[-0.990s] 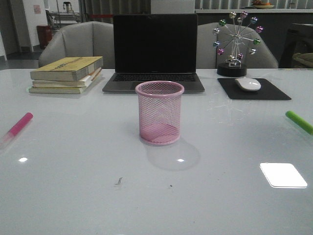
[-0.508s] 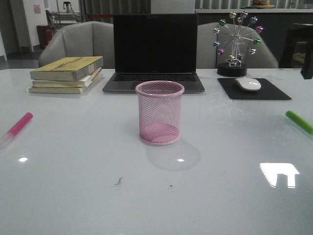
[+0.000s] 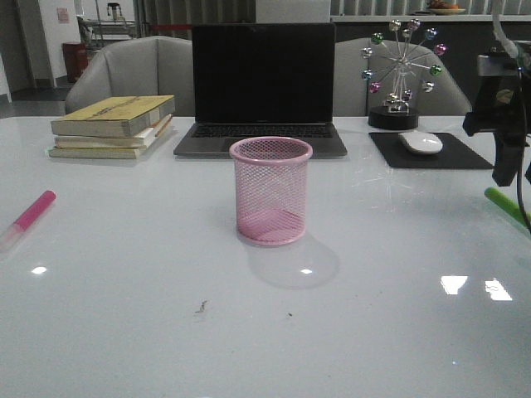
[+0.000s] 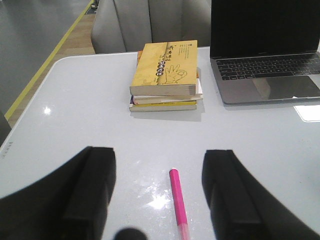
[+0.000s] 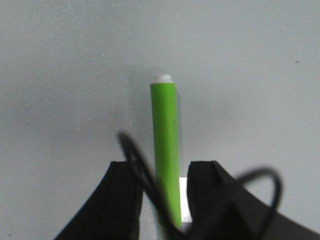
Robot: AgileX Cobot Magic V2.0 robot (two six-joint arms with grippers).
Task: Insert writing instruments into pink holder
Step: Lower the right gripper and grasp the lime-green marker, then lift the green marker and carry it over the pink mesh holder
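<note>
I should lower my right gripper to the marker first and then close on the marker, because my right gripper's fingers are above the green marker [image 3: 506, 205] on the tabletop.
The pink holder [image 3: 271, 192] stands upright in the middle of the table, with nothing in it that I can see. The magenta marker [image 3: 31, 212] lies near the table's left edge. In the left wrist view it [image 4: 177, 202] lies on the table between the part-open fingers of my left gripper [image 4: 159, 155], which is held well back from it, out of the front view. The green marker [image 3: 506, 205] lies at the right edge. My right gripper [image 3: 504, 170] hangs just over it. In the right wrist view the green marker [image 5: 165, 135] runs between the open fingers of that gripper [image 5: 165, 167], with a small gap on each side.
A laptop [image 3: 263, 83] stands open behind the holder. A stack of books [image 3: 116, 124] lies at the back left. A mouse [image 3: 421, 142] on a black pad and a ferris-wheel ornament [image 3: 402, 70] are at the back right. A cable [image 5: 145, 185] crosses the right wrist view.
My right arm has come into the front view from the right and lowered over the green marker. The holder and both markers have not moved.
</note>
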